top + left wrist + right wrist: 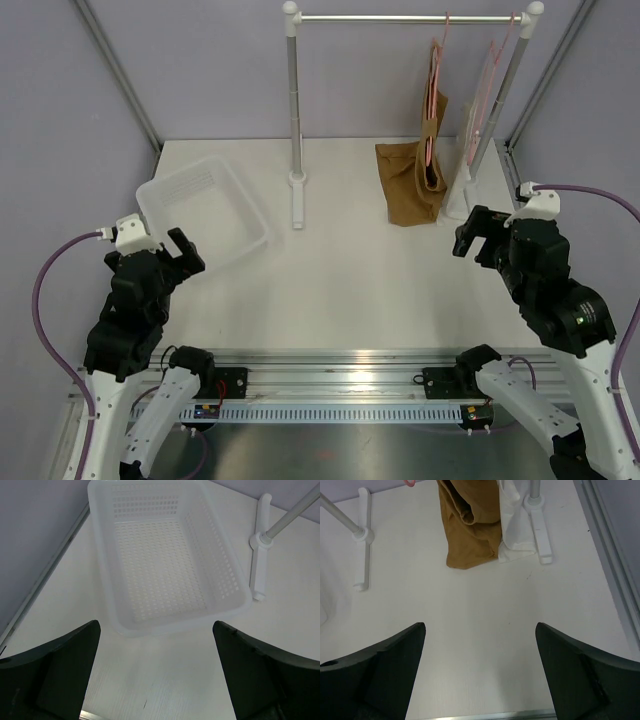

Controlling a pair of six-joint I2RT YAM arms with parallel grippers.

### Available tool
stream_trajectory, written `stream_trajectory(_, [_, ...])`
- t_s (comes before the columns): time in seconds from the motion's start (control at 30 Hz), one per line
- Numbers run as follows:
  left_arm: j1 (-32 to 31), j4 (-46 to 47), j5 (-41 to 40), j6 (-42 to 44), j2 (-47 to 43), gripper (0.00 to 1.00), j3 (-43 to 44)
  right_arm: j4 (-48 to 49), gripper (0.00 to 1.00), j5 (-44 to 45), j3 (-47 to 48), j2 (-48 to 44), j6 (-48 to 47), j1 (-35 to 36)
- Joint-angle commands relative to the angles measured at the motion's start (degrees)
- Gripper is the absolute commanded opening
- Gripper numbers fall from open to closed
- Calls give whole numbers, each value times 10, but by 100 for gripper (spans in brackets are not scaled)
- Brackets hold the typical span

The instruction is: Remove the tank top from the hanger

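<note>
My right gripper grabs the pink hanger near its neck (441, 48) next, below the hanger's hook, since this leaves the tank top free to remove.
The tan-brown tank top (412, 185) hangs on the pink hanger (436, 95) from the rack's rail at the back right, its lower part folded onto the table. It also shows in the right wrist view (470, 525), with a bit of the pink hanger (410, 483) at the top edge. My right gripper (474, 232) is open and empty, in front of the tank top and well apart from it. My left gripper (183, 252) is open and empty at the left, by the white basket (200, 205).
The white perforated basket (165, 560) lies empty at the left. The clothes rack has a left post (292, 110) with a foot (257, 555) and a right post (500, 100). A second pink hanger (488, 75) carries a white garment (512, 525) beside the right post.
</note>
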Motion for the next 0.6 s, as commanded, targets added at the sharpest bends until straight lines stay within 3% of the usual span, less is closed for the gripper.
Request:
stream_trajectory(0.0, [2,30,6,-2,1,99,0,15,100,6,21,8,6,3])
stream_trajectory(0.17, [3,31,11,-2,4,99,0,98,99,-125,23,0,2,4])
stream_trajectory(0.27, [3,34,14,-2,2,99,-2,128,99,-151,60,49,14,4])
stream_trajectory(0.43, [4,35,25,-1,2,99,-4,144,99,-113,176,187,8,4])
stream_trajectory(0.57, [4,38,32,-1,0,99,-5,125,93,-77,286,308,-23,4])
